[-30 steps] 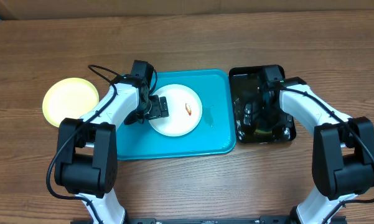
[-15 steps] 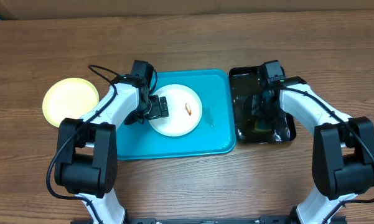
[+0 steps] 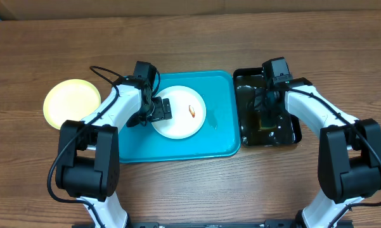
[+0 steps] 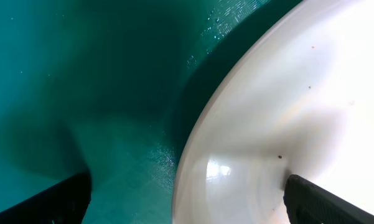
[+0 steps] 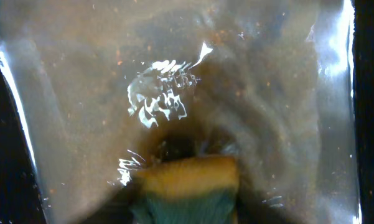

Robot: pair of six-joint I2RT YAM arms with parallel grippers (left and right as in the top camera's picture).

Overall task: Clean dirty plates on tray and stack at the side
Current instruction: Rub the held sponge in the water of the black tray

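Observation:
The plate's smeared side should stay free for sponge cleaning, so my left gripper will grip the white plate's rim on the side away from the black tray (image 3: 291,136).
A white plate (image 3: 179,114) with a small orange-brown smear (image 3: 192,111) lies on the turquoise tray (image 3: 219,142). My left gripper (image 3: 157,109) stands open at the plate's left rim. In the left wrist view its dark fingertips (image 4: 43,202) straddle the rim of the plate (image 4: 286,106), one over the tray (image 4: 81,74) and one over the plate. A pale yellow-green plate (image 3: 71,103) lies on the table at the left. My right gripper (image 3: 265,117) is down in the black tray (image 3: 291,136), shut on a yellow and green sponge (image 5: 187,180); its fingers are hidden.
The black tray holds murky, speckled water (image 5: 174,74) that glints under the light. It stands right beside the turquoise tray's right edge. Bare wooden table (image 3: 190,38) runs along the far side and the near side.
My right gripper has moved toward the far end of the black tray, and the sponge has come along with it. The left arm and both plates have not moved.

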